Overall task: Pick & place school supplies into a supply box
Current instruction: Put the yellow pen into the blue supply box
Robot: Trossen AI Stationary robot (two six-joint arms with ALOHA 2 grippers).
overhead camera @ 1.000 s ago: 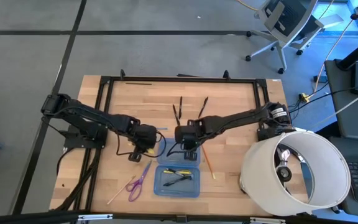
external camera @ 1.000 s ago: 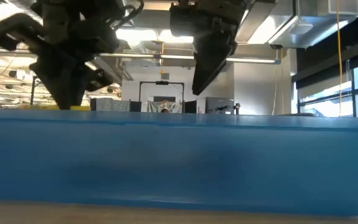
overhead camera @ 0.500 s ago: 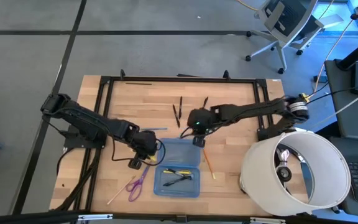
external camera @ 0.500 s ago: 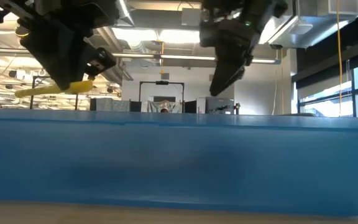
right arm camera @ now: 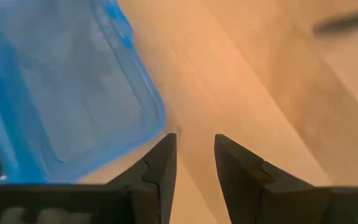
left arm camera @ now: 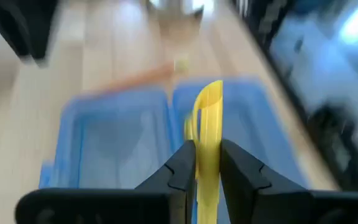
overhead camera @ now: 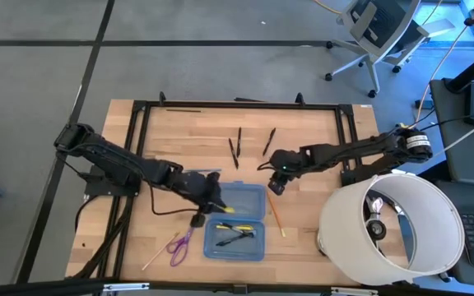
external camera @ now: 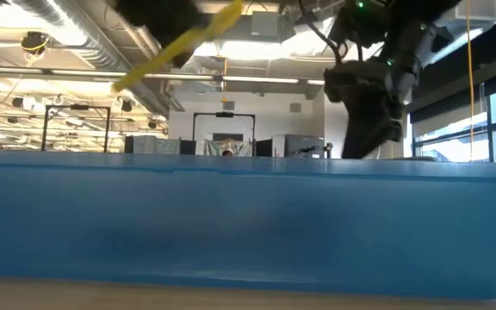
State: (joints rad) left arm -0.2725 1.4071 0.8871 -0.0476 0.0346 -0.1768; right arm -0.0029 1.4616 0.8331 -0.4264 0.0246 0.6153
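The yellow pen (left arm camera: 210, 124) tilts high above the blue box (left arm camera: 247, 130), so the pen would miss if I opened now. My left gripper should lower the pen about 12 cm before releasing it.
The supply box lies open, its empty far half (overhead camera: 243, 200) beside its near half (overhead camera: 234, 239), which holds a few sticks. My left gripper (overhead camera: 210, 200) hangs over the far half's left edge, shut on a yellow pen (left arm camera: 207, 127). My right gripper (overhead camera: 276, 178) is open and empty. It hovers off the box's far right corner (right arm camera: 143, 109). An orange pencil (overhead camera: 275, 215) lies right of the box. Purple scissors (overhead camera: 179, 244) and a pale stick (overhead camera: 156, 256) lie to its left. Three black pens (overhead camera: 235, 148) lie farther back. My left gripper pinches the yellow pen between its two fingers (left arm camera: 182, 167). The yellow pen's shaft (left arm camera: 206, 158) runs along the fingers and sticks out past their tips. The yellow pen is lifted clear above the box and tilted, as the low view shows (external camera: 179, 47).
A large white drum (overhead camera: 389, 226) stands at the table's near right corner. A black frame (overhead camera: 237, 105) runs around the table's far part. The blue box wall (external camera: 248, 215) fills the low view's lower half. Bare wood lies between the box and the black pens.
My left gripper has carried the yellow pen toward the table's right and near edge, from left of the box to over its far half. The yellow pen has risen and tipped steeper. My right gripper has drawn off the box toward the table's right.
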